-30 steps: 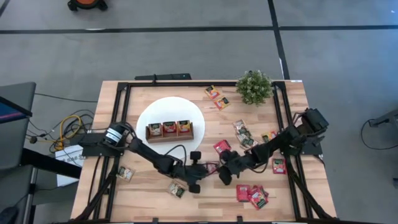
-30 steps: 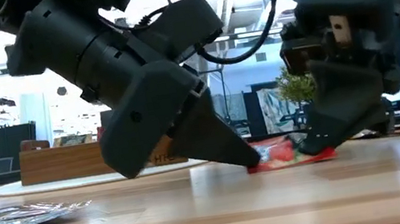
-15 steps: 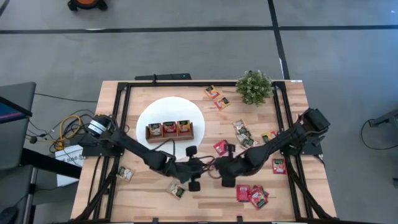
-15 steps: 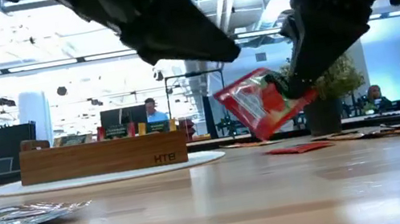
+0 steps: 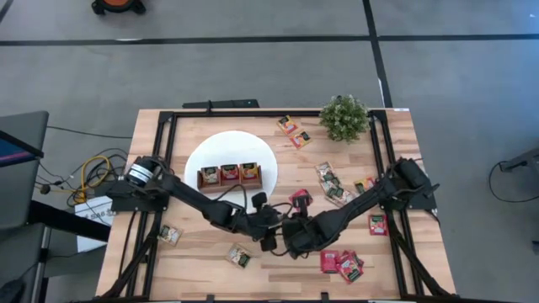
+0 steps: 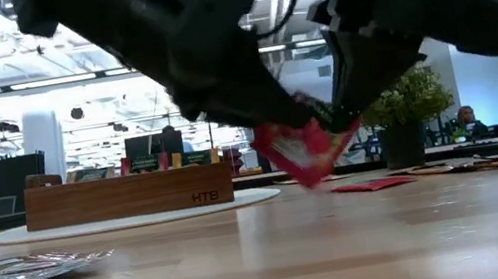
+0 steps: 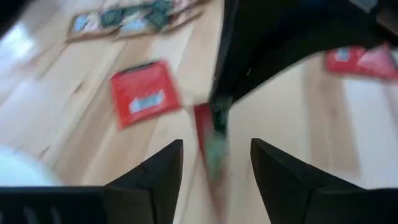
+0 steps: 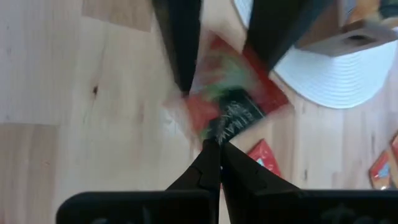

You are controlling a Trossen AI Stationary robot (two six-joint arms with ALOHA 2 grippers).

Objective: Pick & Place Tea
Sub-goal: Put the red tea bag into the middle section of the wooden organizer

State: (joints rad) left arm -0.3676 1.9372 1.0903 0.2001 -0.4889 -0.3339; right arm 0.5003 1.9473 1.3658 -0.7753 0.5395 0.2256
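My left gripper grabs the red sachet by its free edge (image 7: 215,183) next, to place the tea in the tray.
A red tea sachet (image 6: 300,151) hangs in the air over the table's middle near part, with my right gripper (image 8: 219,148) shut on it. My left gripper (image 7: 216,158) is open. Its two fingers (image 8: 180,50) stand on either side of the same sachet (image 7: 210,140) without touching it. In the high view both grippers meet at the centre front (image 5: 282,234), and the arms hide the sachet there. Another red sachet (image 5: 299,199) lies flat on the table just beyond them. My right gripper pinches the sachet by one edge (image 8: 225,132) between its two fingertips. The fingers slant down from the table's right side. The sachet hangs tilted below them (image 6: 282,144), clear of the table.
A wooden tray (image 5: 227,175) with sachets stands on a white disc (image 5: 210,147) at the back left. A potted plant (image 5: 344,118) is at the back right. Loose sachets lie at the front right (image 5: 341,263), right (image 5: 377,223), front left (image 5: 240,255) and far side (image 5: 293,130).
My right gripper has lifted the red sachet off the table and carried it a little toward the table's left edge. It now hangs tilted in the air. My left gripper has let go of it, risen and opened, with its fingers now on either side of the sachet.
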